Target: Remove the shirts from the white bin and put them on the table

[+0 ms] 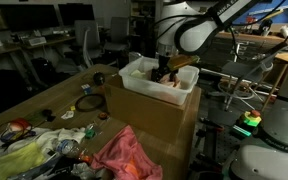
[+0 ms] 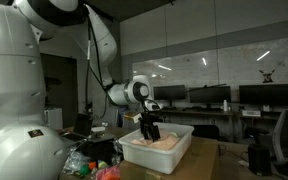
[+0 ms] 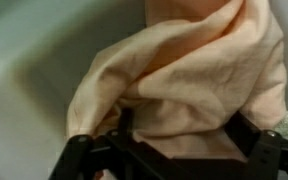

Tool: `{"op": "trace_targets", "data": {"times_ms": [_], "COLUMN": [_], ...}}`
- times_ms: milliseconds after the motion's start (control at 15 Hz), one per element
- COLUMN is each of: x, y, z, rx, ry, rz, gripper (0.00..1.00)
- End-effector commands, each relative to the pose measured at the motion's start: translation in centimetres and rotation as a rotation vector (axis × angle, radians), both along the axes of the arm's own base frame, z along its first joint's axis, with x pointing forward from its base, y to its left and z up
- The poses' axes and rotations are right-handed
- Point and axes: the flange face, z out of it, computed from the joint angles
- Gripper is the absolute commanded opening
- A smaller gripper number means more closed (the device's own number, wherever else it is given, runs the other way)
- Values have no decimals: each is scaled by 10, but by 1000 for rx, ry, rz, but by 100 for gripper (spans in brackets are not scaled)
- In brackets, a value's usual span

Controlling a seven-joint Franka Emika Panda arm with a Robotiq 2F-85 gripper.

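Note:
I should close my gripper on the peach shirt now. Its bunched folds fill the gap between my spread fingers, which are lowered into the bin point(image 1: 134, 72), so they would hold the shirt.
A white bin point(image 1: 134, 72) stands on a cardboard box point(image 1: 159, 115); it also shows in an exterior view point(image 2: 174, 150). A peach shirt point(image 3: 184, 70) lies bunched inside it and shows in both exterior views point(image 1: 174, 83) point(image 2: 159, 144). My gripper point(image 3: 169, 150) is lowered into the bin in both exterior views point(image 1: 164, 72) point(image 2: 150, 130). Its fingers are spread wide, with the peach shirt filling the gap between them. A pink shirt point(image 1: 124, 155) lies on the table in front of the box.
The table point(image 1: 59, 100) holds a yellow-green cloth point(image 1: 19, 158), small tools and clutter at its near end point(image 1: 84, 103). Desks with monitors point(image 2: 219, 97) and office chairs point(image 1: 89, 45) stand behind. My own arm's white body point(image 2: 24, 120) fills the foreground.

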Motion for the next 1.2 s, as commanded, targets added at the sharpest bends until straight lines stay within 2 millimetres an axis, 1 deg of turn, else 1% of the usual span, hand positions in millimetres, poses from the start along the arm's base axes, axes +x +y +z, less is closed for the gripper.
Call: {"op": "trace_targets", "data": {"times_ms": [0, 67, 133, 333, 533, 600, 733, 800, 867, 1133], "x": [2, 3, 3, 2, 0, -1, -6, -8, -10, -22], "y": [-2, -2, -1, 1, 3, 4, 8, 10, 12, 21], "z": [-1, -2, -1, 2, 13, 18, 35, 46, 57, 117], "rx": [-23, -25, -27, -30, -33, -32, -33, -36, -37, -34], "ry": [-30, -32, -34, -46, -65, -73, -102, -123, -147, -298], "rz": [-20, -24, -24, -30, -43, -45, -45, -44, -48, -87], "gripper": [66, 58, 49, 26, 5, 0, 0, 2, 2, 3]}}
